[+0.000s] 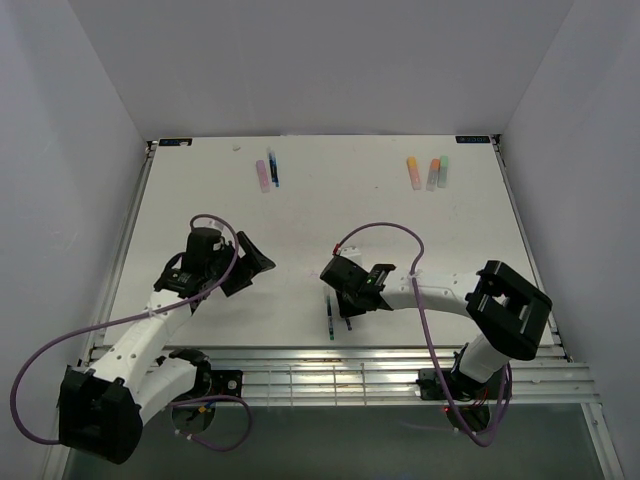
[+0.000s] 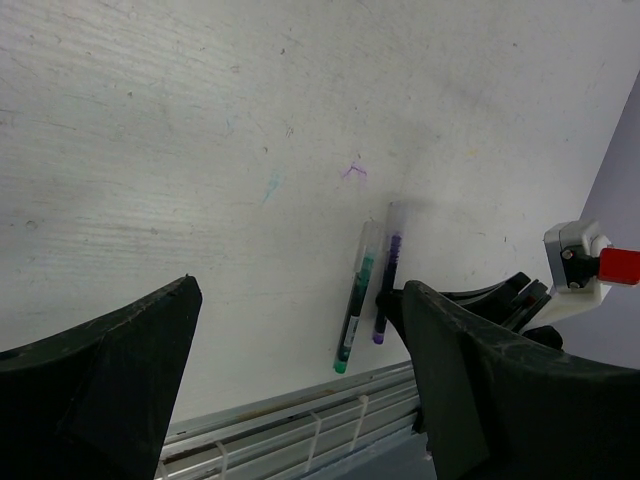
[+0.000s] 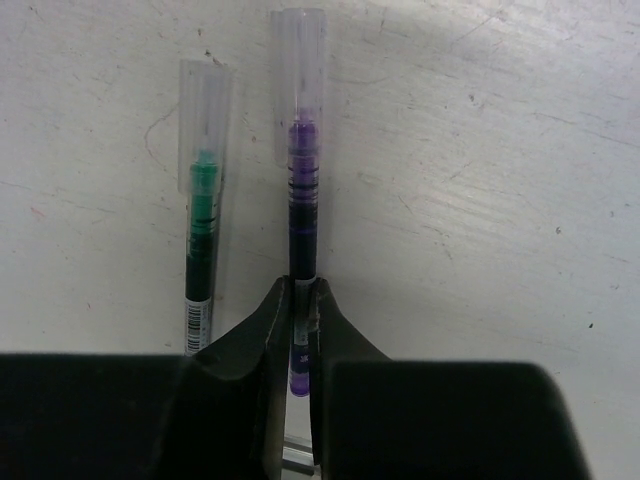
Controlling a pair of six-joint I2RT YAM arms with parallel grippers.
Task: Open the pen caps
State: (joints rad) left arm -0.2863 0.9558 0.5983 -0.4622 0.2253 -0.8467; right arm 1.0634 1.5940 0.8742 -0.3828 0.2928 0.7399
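The robot's left gripper will grab the clear cap by the cap's end next to open the purple pen [image 2: 390,275], and it will leave the pen's body to the right gripper.
Two thin dark pens lie side by side near the table's front middle. The green pen [image 3: 200,250] wears a clear cap [image 3: 205,110]. My right gripper [image 3: 302,287] is shut on the barrel of the purple pen [image 3: 302,215], which has a clear cap [image 3: 298,90] pointing away. From above, the right gripper [image 1: 352,288] sits over the purple pen. My left gripper [image 1: 256,263] hangs open and empty to their left. The left wrist view shows its fingers [image 2: 470,380] wide apart, and beyond them the green pen [image 2: 355,305] and purple pen [image 2: 390,275].
At the far edge lie a pink marker [image 1: 263,176] and a slim blue pen [image 1: 273,168]. To the right are a yellow-orange marker [image 1: 414,172], an orange marker [image 1: 433,173] and a mint marker [image 1: 443,171]. A slatted metal rail [image 1: 380,372] borders the near edge.
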